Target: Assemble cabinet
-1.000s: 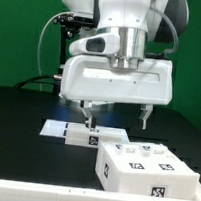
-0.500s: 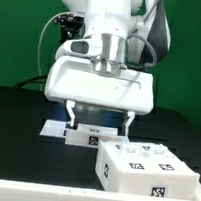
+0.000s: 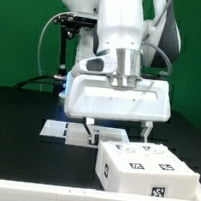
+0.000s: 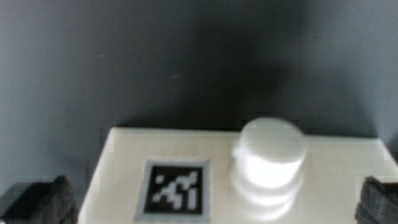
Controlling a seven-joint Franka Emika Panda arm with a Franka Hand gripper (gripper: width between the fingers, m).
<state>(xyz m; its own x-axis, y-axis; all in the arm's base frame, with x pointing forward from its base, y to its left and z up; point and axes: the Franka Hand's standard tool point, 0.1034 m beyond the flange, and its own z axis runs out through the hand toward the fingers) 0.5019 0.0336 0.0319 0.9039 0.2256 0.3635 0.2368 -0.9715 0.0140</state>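
Note:
The round white knob (image 4: 270, 160) is beside the cabinet's tag, and my gripper will grab it next to stand the cabinet on end for assembly.
The cabinet (image 3: 147, 169) is a large white box with several black-and-white tags, standing at the front of the exterior view's right. My gripper (image 3: 118, 133) hangs just behind its far top edge, fingers (image 3: 88, 130) spread wide, open and holding nothing. In the wrist view the gripper (image 4: 206, 200) is above a white tagged surface (image 4: 178, 160) with a round white knob (image 4: 270, 160). The dark fingertips (image 4: 36, 200) stand at either side of it, apart from it. I cannot tell whether this surface belongs to the cabinet.
A thin flat white marker board (image 3: 53, 129) lies on the black table behind the gripper, at the exterior view's left. A small white tagged part (image 3: 77, 138) lies beside it. A green backdrop and black cables stand behind the arm.
The hand swung towards the exterior view's left, then back right, and has come down closer to the cabinet's far top edge. The fingers have stayed spread.

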